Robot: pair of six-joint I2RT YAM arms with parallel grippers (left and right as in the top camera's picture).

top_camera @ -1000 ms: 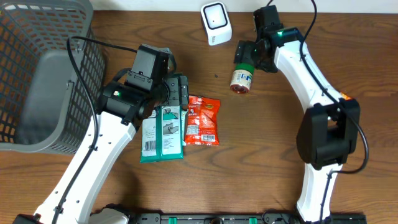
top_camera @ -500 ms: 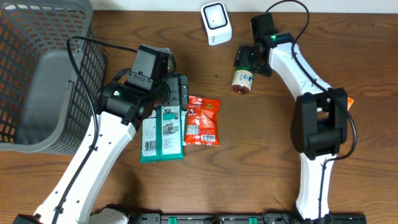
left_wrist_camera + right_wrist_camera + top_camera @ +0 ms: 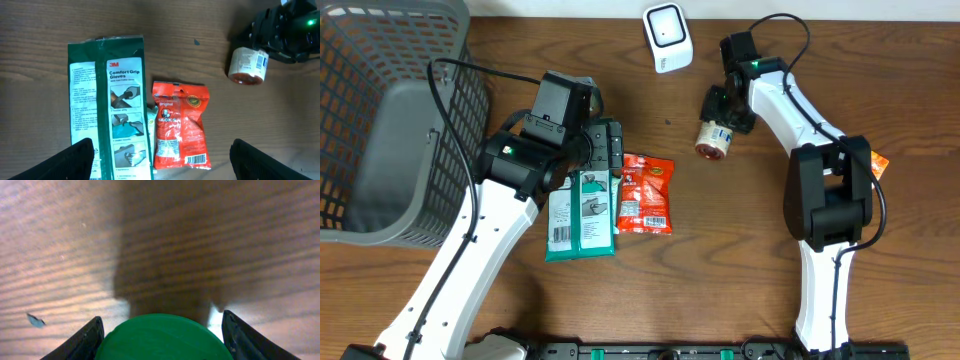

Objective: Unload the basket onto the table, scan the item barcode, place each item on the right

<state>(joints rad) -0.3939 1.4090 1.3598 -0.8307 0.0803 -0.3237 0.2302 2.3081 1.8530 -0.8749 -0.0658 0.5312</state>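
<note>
The bottle would rise with my right gripper's fingers, on either side of the green cap (image 3: 160, 340) at the bottle's end, if it lifted now.
A white barcode scanner (image 3: 667, 37) stands at the table's back edge. The item, a small bottle (image 3: 713, 140) with a white label and a green cap (image 3: 160, 340), lies on its side below and to the right of it, and shows in the left wrist view as well (image 3: 247, 65). My right gripper (image 3: 723, 103) is down at the cap end. Its fingers (image 3: 90, 337) flank the cap very closely, and I cannot tell whether they touch it. My left gripper (image 3: 162, 160) hangs wide open above the packets, holding nothing.
Under the left arm lie a green pack of gloves (image 3: 582, 215) and a red snack bag (image 3: 646, 195), barcode side up. A grey wire basket (image 3: 380, 120) fills the far left. A small orange thing (image 3: 878, 163) peeks out by the right arm.
My right gripper has swung in over the bottle's cap and its jaws have narrowed around it. The bottle has tilted and slid slightly to the right. The left arm is unchanged.
</note>
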